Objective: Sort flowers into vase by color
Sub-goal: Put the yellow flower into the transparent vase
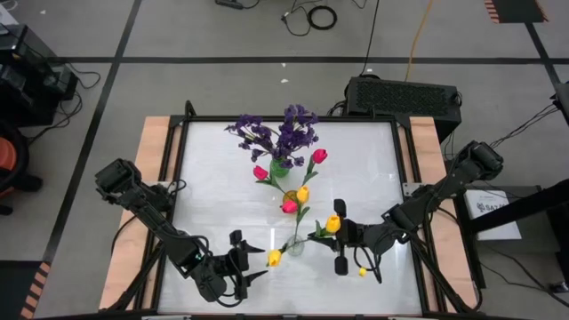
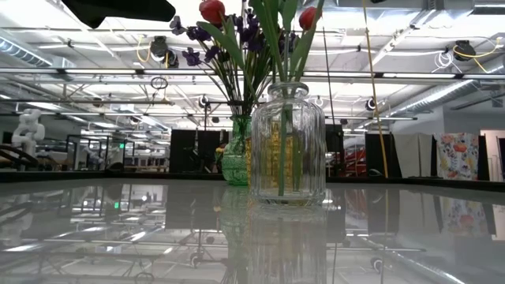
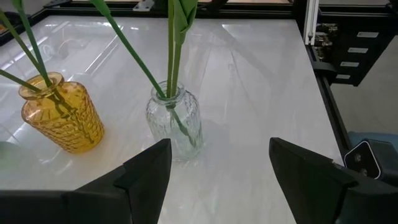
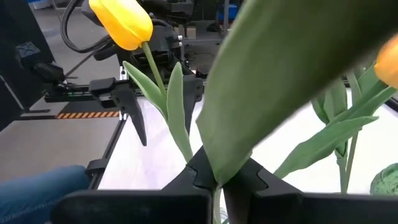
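Observation:
I need to open my right gripper, since the yellow tulip's stem [image 1: 308,237] [image 4: 217,200] reaches inside the clear vase's rim, so the tulip would lean against the vase's rim.
Three vases stand in a row along the table's middle. The far green vase [image 1: 279,169] holds purple sprigs [image 1: 283,133] and pink-red tulips [image 1: 319,156]. The amber vase [image 3: 59,115] holds a yellow tulip [image 1: 302,193] and a pink-red one [image 1: 289,206]. The near clear vase [image 3: 174,121] has two green stems in it, and one yellow tulip [image 1: 274,258] leans out toward my left gripper. My right gripper [image 1: 342,236] is shut on another yellow tulip [image 1: 333,224] just right of the clear vase. My left gripper [image 3: 217,168] is open, low, near-left of that vase. My right gripper pinches the yellow tulip between its two fingers at a broad green leaf's base and the stem [image 4: 214,174], well below the head. It comes from the table's right side, above the table top. The stem slants down toward the clear vase's mouth [image 1: 297,238]; its lower end is hidden.
A small yellow piece [image 1: 362,271] is attached to the right gripper. Wooden side rails [image 1: 153,151] and a black frame border the table. A black box [image 1: 404,93] sits behind the far edge. Bare table spreads to the left and right of the vases.

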Motion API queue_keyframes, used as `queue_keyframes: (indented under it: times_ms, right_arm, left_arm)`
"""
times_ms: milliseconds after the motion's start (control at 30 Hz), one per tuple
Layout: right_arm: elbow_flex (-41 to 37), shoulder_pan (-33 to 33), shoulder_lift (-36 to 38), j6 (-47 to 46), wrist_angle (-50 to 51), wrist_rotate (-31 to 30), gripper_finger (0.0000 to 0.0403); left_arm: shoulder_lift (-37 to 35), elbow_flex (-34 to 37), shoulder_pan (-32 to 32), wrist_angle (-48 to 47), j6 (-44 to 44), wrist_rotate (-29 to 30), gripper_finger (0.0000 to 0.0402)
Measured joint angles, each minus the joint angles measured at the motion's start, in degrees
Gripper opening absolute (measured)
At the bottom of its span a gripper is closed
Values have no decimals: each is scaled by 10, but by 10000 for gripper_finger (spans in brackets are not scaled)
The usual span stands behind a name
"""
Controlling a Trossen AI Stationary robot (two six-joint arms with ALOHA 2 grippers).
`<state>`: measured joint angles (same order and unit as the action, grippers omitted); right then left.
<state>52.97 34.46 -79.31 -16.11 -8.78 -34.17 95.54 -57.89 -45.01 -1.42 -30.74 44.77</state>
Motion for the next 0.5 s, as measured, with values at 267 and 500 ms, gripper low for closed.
queue_keyframes:
  times_ms: [267, 500]
  right_arm:
    - [0, 0, 0, -27, 14, 1, 83]
    - [0, 0, 0, -44, 14, 17, 179]
  left_arm:
    - [0, 0, 0, 1, 0, 9, 274]
    - [0, 0, 0, 1, 1, 20, 274]
